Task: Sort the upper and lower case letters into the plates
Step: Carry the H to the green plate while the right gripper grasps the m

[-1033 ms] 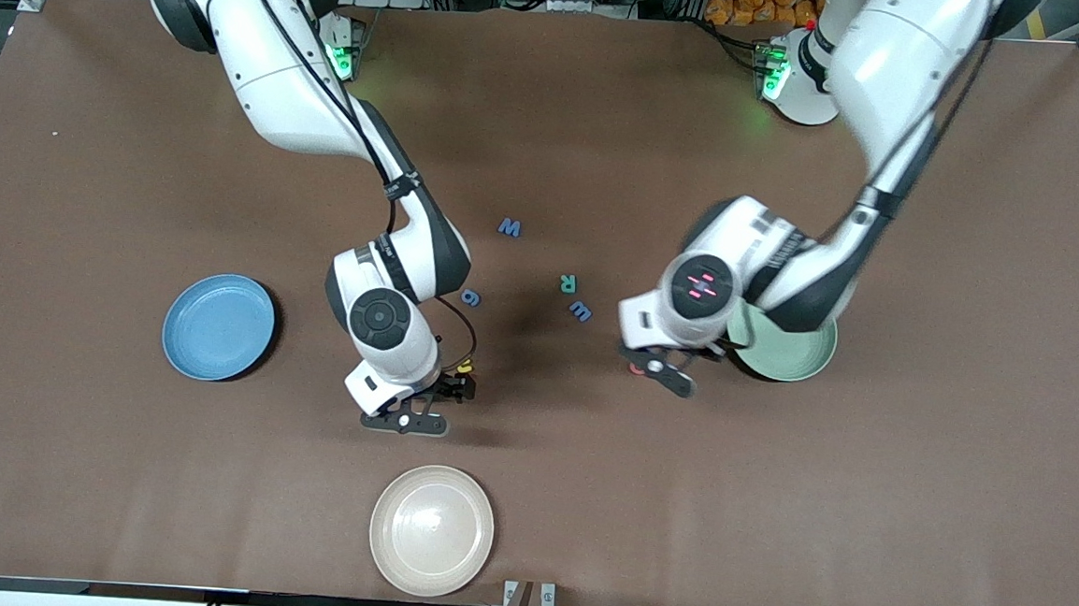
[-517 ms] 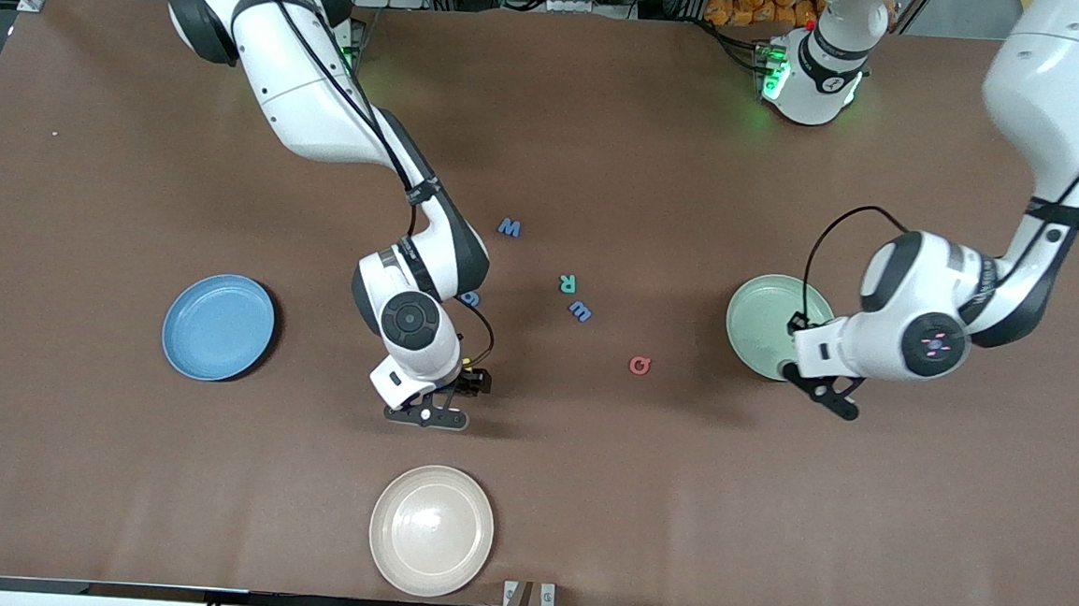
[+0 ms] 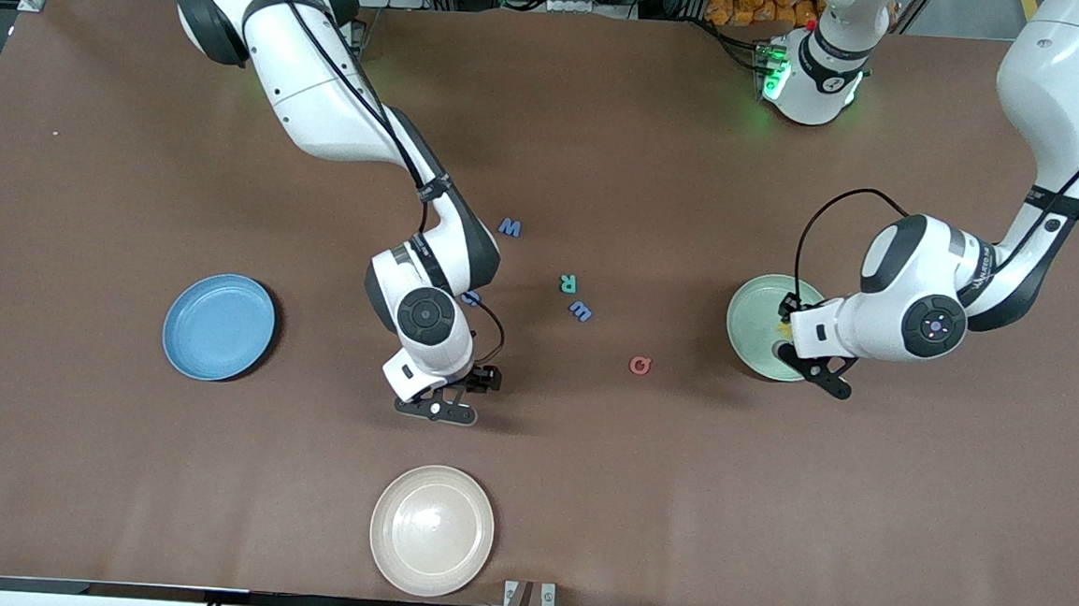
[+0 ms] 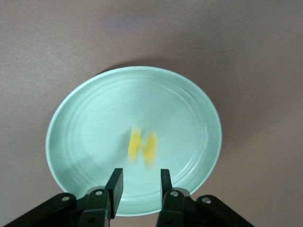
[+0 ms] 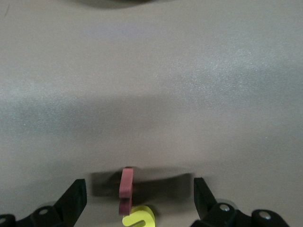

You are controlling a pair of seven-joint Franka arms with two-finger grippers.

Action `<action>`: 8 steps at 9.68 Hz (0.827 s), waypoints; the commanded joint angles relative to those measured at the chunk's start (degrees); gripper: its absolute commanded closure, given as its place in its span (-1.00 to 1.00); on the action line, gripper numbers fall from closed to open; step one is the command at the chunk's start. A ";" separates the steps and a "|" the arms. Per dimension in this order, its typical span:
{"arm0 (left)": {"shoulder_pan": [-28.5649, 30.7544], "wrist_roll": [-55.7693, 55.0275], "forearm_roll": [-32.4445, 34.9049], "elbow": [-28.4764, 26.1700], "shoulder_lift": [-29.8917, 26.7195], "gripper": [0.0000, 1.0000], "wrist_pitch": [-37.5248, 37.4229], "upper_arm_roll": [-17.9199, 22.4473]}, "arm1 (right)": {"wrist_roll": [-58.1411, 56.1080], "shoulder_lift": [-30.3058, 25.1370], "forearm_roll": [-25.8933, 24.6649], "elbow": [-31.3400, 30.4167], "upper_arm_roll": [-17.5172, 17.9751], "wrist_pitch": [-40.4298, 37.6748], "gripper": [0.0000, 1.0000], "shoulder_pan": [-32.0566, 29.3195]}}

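The red letter (image 5: 126, 185) stands between the low fingers of my right gripper in the right wrist view, beside the yellow letter (image 5: 140, 216), so I should close my right gripper on it now.
My left gripper (image 3: 789, 329) hangs over the mint green plate (image 3: 751, 330), its jaws (image 4: 139, 182) a little open with nothing between them. A blurred yellow letter (image 4: 143, 147) is over the mint green plate's (image 4: 90, 123) middle. My right gripper (image 3: 476, 381) is low over the table near the middle, open wide (image 5: 138, 187). Between its jaws a dark red letter (image 5: 126, 185) stands on edge against a yellow letter (image 5: 138, 217). Loose on the table lie a blue W (image 3: 508, 227), a teal R (image 3: 568, 284), a blue m (image 3: 580, 311) and a red Q (image 3: 640, 365). The sky blue plate (image 3: 218, 326) is empty.
A cream-white plate (image 3: 432, 530) sits near the table's front edge. One more blue letter (image 3: 471, 297) is half hidden by the right arm's wrist.
My left arm swung from over the red Q to the mint green plate, opened its jaws and let go of the yellow letter. My right gripper crept a little toward the left arm's end.
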 commanded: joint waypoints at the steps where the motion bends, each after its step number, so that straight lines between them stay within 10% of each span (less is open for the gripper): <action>1: -1.77 -3.27 -1.35 -1.39 -2.05 -0.77 0.84 -0.35 | 1.37 1.07 0.26 1.98 -0.18 -0.66 -1.00 0.45; 2: -3.87 -4.07 -1.17 -0.43 -2.05 -0.77 0.93 -0.53 | 1.45 1.07 0.26 1.98 -0.18 -0.66 -0.47 0.45; 3: -7.81 -4.43 -0.22 0.89 -2.05 -0.77 3.10 -0.53 | 2.76 0.99 0.34 1.98 -0.18 -0.66 0.99 0.71; 8: -18.99 -5.40 10.75 4.66 6.63 -1.00 27.38 1.48 | 4.80 0.29 0.52 1.98 -0.10 -0.84 1.00 0.89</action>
